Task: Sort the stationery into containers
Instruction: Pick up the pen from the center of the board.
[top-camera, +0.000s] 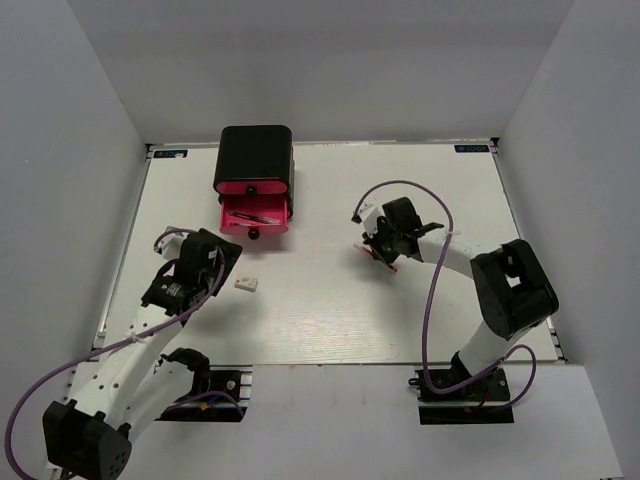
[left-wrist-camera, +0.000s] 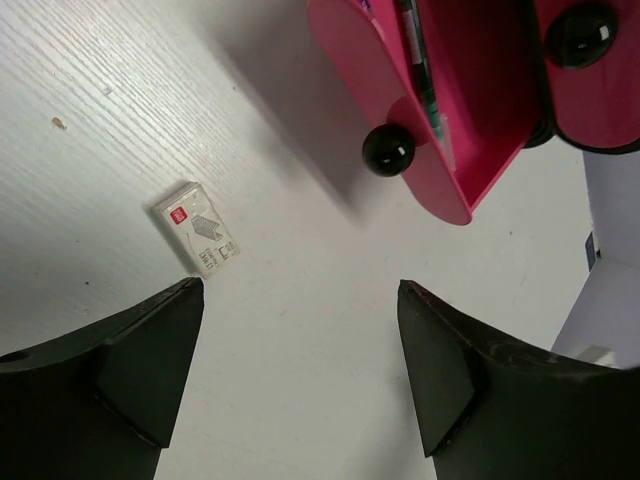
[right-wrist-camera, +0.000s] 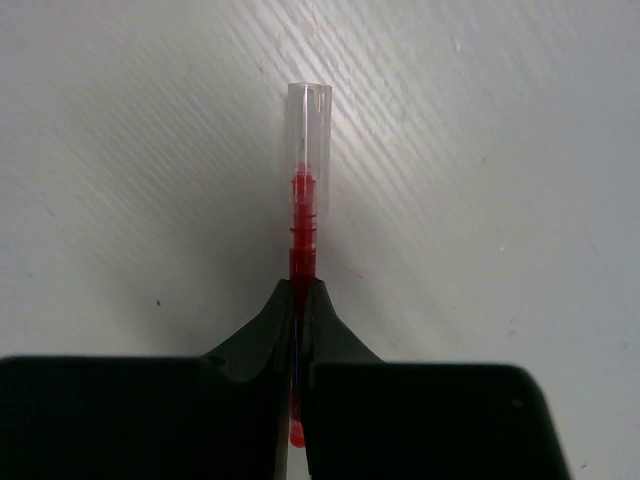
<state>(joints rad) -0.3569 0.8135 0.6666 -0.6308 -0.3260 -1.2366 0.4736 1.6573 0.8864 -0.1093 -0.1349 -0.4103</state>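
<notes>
My right gripper would lift the red pen off the table if it went up now, because its fingers are closed around the body of the pen.
The black cabinet (top-camera: 256, 152) stands at the back of the table with its lowest pink drawer (top-camera: 254, 215) pulled out; thin pens lie in it (left-wrist-camera: 425, 90). A small white box of staples (top-camera: 246, 284) lies on the table, also in the left wrist view (left-wrist-camera: 197, 229). My left gripper (left-wrist-camera: 300, 345) is open and empty, just left of the box of staples and in front of the drawer's black knob (left-wrist-camera: 388, 151). My right gripper (right-wrist-camera: 303, 290) is shut on a red pen with a clear cap (right-wrist-camera: 306, 190), low over the table; in the top view it (top-camera: 383, 256) is right of the cabinet.
White walls enclose the table on three sides. The upper pink drawer (top-camera: 252, 187) is shut in the cabinet. A purple cable (top-camera: 430, 300) loops over the right arm.
</notes>
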